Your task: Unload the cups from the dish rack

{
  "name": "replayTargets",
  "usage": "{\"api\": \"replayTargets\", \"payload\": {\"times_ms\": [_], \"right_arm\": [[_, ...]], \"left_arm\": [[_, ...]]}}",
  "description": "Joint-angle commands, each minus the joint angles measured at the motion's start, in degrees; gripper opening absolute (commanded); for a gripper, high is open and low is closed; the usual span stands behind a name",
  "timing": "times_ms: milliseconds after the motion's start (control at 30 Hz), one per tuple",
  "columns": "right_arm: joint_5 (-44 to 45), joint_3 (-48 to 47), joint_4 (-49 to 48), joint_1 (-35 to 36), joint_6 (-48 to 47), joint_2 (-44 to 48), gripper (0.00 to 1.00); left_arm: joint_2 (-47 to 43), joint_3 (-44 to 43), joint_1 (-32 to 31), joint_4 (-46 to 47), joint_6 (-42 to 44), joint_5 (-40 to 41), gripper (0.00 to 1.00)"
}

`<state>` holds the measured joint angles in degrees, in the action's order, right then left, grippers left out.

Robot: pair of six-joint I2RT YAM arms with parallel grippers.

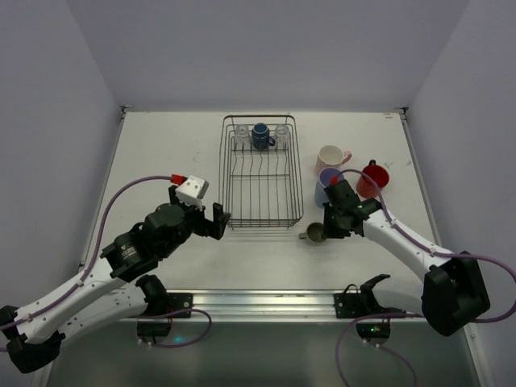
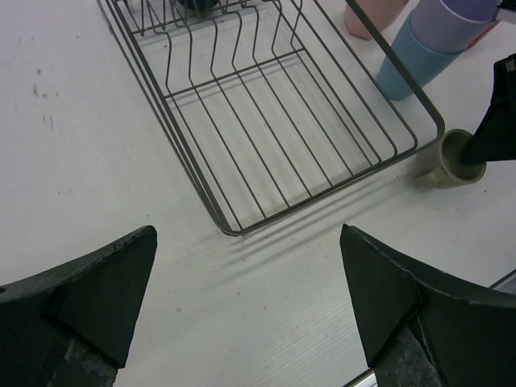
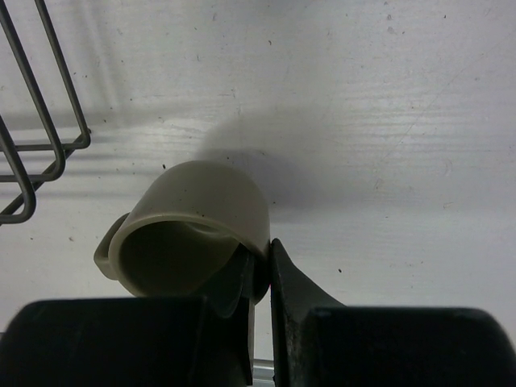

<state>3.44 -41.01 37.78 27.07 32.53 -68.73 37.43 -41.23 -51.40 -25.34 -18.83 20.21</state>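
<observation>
I should open my right gripper now. The olive-green cup is low over the flat, empty table by the rack's corner, so the cup would end up there.
The dish rack stands mid-table. At its far end it holds a dark blue cup between two clear glasses. Right of it stand a pink mug, a lavender cup stacked in a light blue one, and a red mug. My right gripper is shut on the rim of the olive-green cup, one finger inside and one outside, by the rack's near right corner. My left gripper is open and empty, just off the rack's near left corner.
In the left wrist view the olive-green cup sits low on the table beside the rack, with the stacked cups behind it. A metal rail runs along the table's near edge. Walls close in the table's sides and back.
</observation>
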Motion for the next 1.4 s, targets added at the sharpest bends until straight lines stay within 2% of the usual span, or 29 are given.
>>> {"api": "replayTargets", "payload": {"times_ms": [0,200,567,700,833,967,1000,1167,1233,1367], "right_arm": [[-1.0,-0.4,1.8,0.4,0.6,1.4,0.08],[-1.9,0.1,2.6,0.4,0.6,0.4,0.12],[-1.8,0.9,1.5,0.4,1.0,2.4,0.34],[-0.4,0.1,1.6,0.5,1.0,6.2,0.43],[0.2,-1.5,1.1,0.5,0.8,14.2,0.5],[-2.1,-2.3,-0.6,0.6,0.3,22.8,0.62],[-2.6,-2.8,-0.7,0.6,0.1,24.5,0.68],[-6.2,-3.8,-3.8,0.6,-0.6,36.1,0.8],[-7.4,-4.2,-5.2,0.5,-0.6,38.7,0.81],[-9.8,-4.6,-8.9,0.5,-0.9,43.9,0.76]], "left_arm": [[1.1,-1.5,0.0,1.3,1.0,-0.3,1.0],[1.5,-1.9,0.0,1.4,0.8,-0.3,1.0],[1.3,-2.0,0.0,1.3,1.1,0.0,1.0],[1.2,-2.0,0.0,1.3,1.1,0.4,1.0],[1.6,-3.1,0.0,1.2,0.6,-0.5,1.0],[3.3,-6.6,0.0,1.3,-0.2,-1.6,1.0],[3.8,-7.2,0.0,1.5,-0.9,-1.7,1.0],[11.6,-11.9,0.0,5.2,-2.5,-0.8,1.0],[15.4,-13.5,0.0,7.0,-2.9,0.9,1.0],[29.5,-20.5,0.9,10.6,-2.8,4.7,0.98]]}}
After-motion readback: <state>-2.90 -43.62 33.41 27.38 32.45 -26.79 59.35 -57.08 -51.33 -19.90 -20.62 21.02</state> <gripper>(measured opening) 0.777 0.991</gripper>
